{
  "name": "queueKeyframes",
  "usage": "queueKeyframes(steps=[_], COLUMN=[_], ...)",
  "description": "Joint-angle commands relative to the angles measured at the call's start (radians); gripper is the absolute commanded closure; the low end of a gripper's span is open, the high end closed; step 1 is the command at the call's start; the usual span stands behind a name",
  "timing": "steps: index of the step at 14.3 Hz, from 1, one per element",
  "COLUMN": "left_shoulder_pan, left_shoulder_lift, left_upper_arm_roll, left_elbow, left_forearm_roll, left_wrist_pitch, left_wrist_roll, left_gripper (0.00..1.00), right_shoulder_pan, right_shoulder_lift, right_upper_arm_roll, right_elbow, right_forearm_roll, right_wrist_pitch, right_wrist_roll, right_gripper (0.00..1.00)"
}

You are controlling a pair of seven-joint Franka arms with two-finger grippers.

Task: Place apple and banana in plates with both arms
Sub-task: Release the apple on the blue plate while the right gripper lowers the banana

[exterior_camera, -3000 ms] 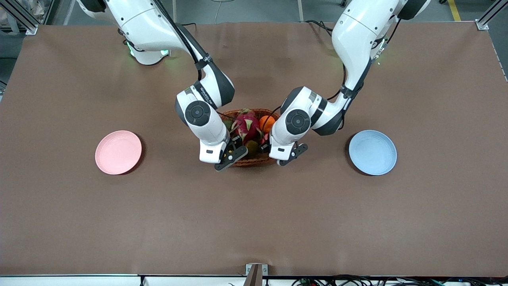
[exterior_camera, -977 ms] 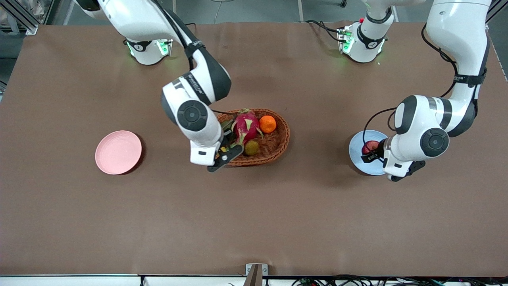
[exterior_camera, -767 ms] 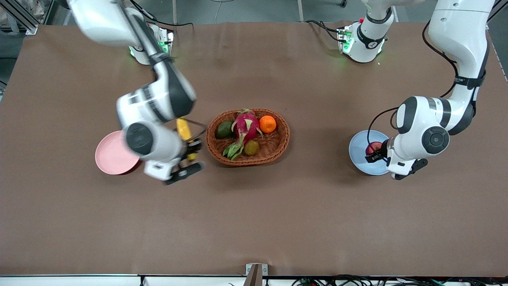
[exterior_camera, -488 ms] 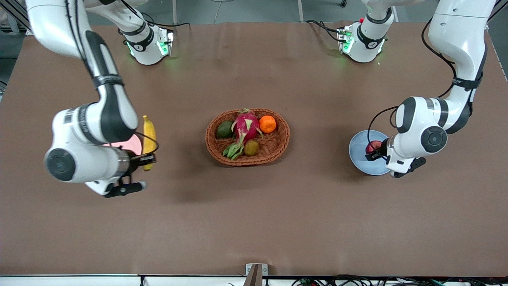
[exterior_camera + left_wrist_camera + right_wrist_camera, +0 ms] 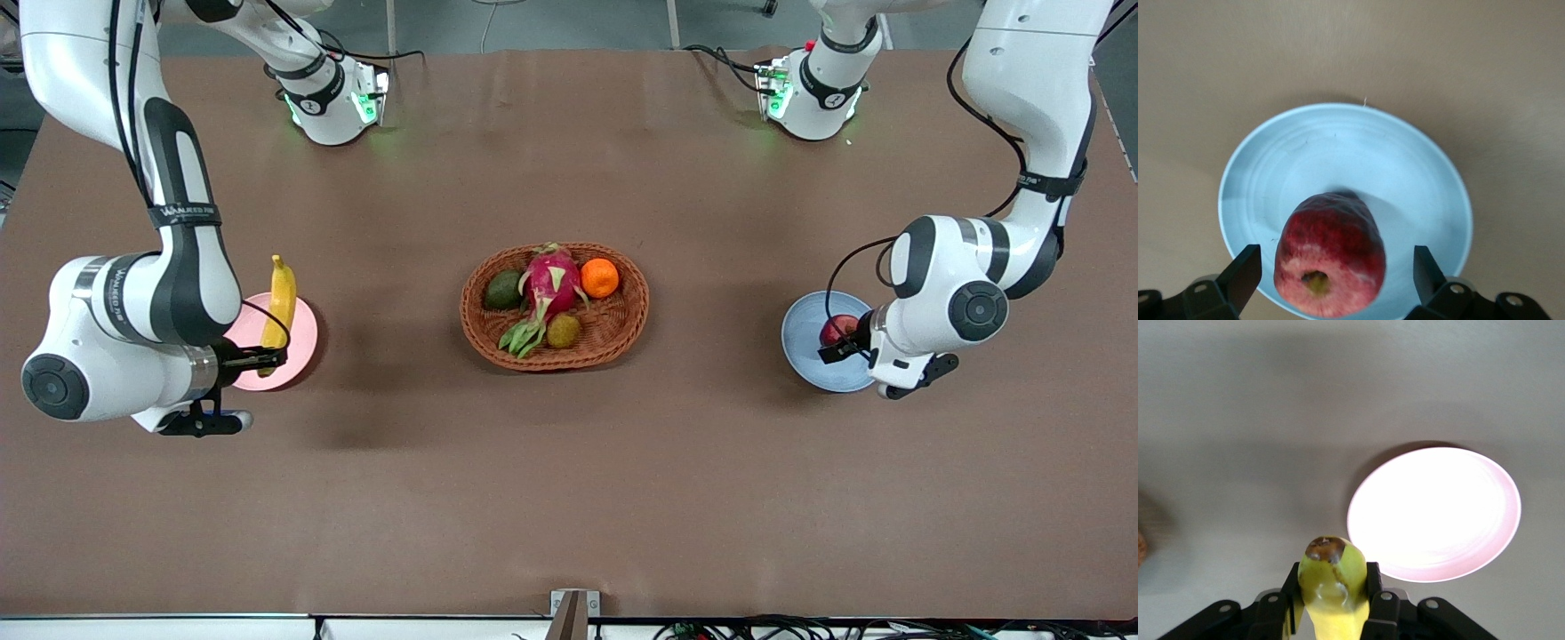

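Observation:
The banana (image 5: 281, 300) is hanging above the pink plate. My right gripper needs to lower about 10 cm first and hold on to the banana until it rests on the plate, then let go.
The dark-red apple (image 5: 834, 327) lies on the light blue plate (image 5: 803, 348) toward the left arm's end of the table. My left gripper (image 5: 845, 343) is open around it, its fingers clear of the apple on both sides. The left wrist view shows the apple (image 5: 1330, 253) on the blue plate (image 5: 1338, 147) between my left gripper's (image 5: 1335, 270) spread fingers. My right gripper (image 5: 260, 360) is shut on the yellow banana (image 5: 281, 300), held over the pale pink plate (image 5: 302, 342). The right wrist view shows the banana (image 5: 1331, 577) in my right gripper (image 5: 1333, 587) above the pink plate (image 5: 1438, 513).
An oval wicker basket (image 5: 627, 324) stands mid-table between the plates. It holds a pink dragon fruit (image 5: 551, 277), an orange (image 5: 599, 277), an avocado (image 5: 502, 290) and a small brown fruit (image 5: 564, 331). Both arm bases stand along the edge farthest from the front camera.
My right arm has carried the banana from the basket to over the pink plate. My left arm has moved from the basket to the blue plate.

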Motion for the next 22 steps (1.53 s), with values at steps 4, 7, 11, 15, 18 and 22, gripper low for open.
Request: queueKeyframes(steps=[4, 7, 11, 15, 18, 22], left_shoulder_pan=[0.011, 0.008, 0.004, 0.013, 0.014, 0.016], left_shoulder_lift=[-0.165, -0.170, -0.173, -0.179, -0.231, -0.277], left_upper_arm_roll=[-0.013, -0.011, -0.020, -0.033, -0.023, -0.014], left_elbow=[0.104, 0.281, 0.470, 0.552, 0.551, 0.551], left_forearm_roll=[0.018, 0.018, 0.016, 0.012, 0.004, 0.005], left_wrist_pitch=[-0.154, -0.321, -0.516, -0.645, -0.666, -0.697], left_wrist_roll=[0.112, 0.135, 0.135, 0.141, 0.173, 0.287], left_gripper=[0.00, 0.00, 0.00, 0.00, 0.00, 0.00], right_shoulder_pan=[-0.063, -0.094, -0.130, -0.121, -0.120, -0.124], right_shoulder_lift=[-0.021, 0.003, 0.034, 0.034, 0.034, 0.034], right_upper_arm_roll=[0.011, 0.011, 0.009, 0.009, 0.009, 0.011], right_elbow=[-0.081, -0.099, -0.113, -0.200, -0.210, -0.219], right_forearm_roll=[-0.028, -0.028, -0.029, -0.046, -0.048, -0.046], right_wrist_pitch=[0.120, 0.224, 0.258, 0.363, 0.364, 0.358], right_wrist_roll=[-0.011, -0.066, -0.097, -0.097, -0.095, -0.092], right_gripper=[0.96, 0.95, 0.92, 0.92, 0.67, 0.00])
